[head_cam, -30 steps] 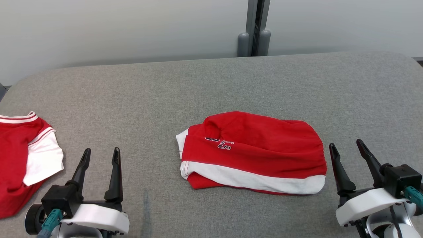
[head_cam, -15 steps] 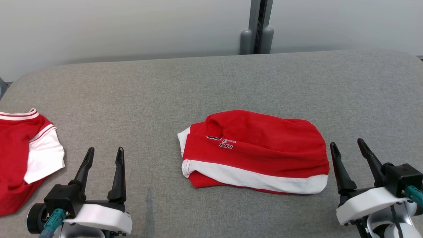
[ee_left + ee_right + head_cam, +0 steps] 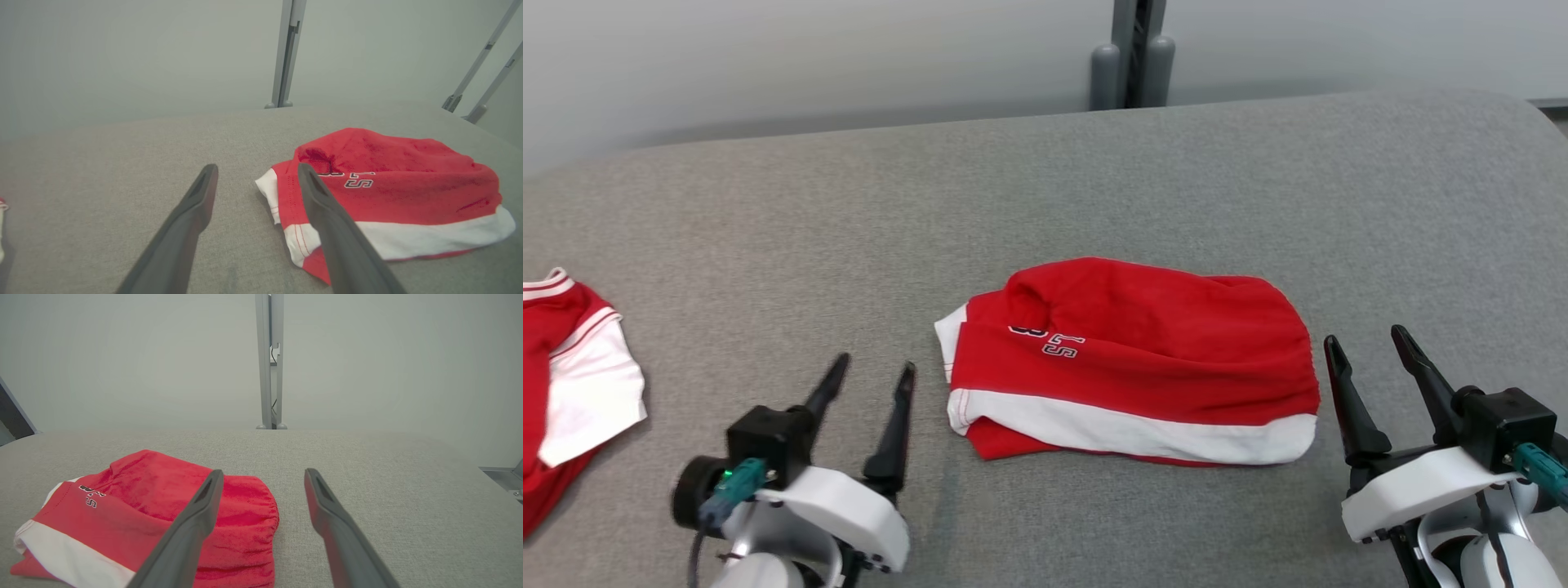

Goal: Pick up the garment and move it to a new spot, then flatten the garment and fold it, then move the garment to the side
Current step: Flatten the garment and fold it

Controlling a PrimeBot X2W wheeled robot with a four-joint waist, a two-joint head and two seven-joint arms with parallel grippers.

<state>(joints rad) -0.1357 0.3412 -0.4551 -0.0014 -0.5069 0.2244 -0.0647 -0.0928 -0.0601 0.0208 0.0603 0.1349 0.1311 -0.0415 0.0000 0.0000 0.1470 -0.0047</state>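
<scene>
The garment has the seamed end of its white band (image 3: 961, 407) sticking out while the red cloth (image 3: 1150, 323) lies slack, so my left gripper should grip the garment there next.
The garment (image 3: 1127, 359) is a red piece with a white band and dark lettering, lying folded in the middle of the grey table (image 3: 1045, 188). It also appears in the left wrist view as the garment (image 3: 392, 188) and in the right wrist view as the garment (image 3: 151, 514). My left gripper (image 3: 874, 366) stands open just left of the garment's white corner, holding nothing. Its fingers (image 3: 196, 204) frame cloth-covered table and the garment's left end. My right gripper (image 3: 1364, 339) is open beside the garment's right end, apart from it.
A second red and white garment (image 3: 564, 384) lies at the table's left edge. A grey post (image 3: 1129, 49) stands behind the table against a pale wall. The table's rounded right corner is at the back, well beyond my right arm.
My left gripper has swung right toward the garment's left end and tilted. The head camera has shifted, so the whole scene sits higher and further left. The right gripper holds its place.
</scene>
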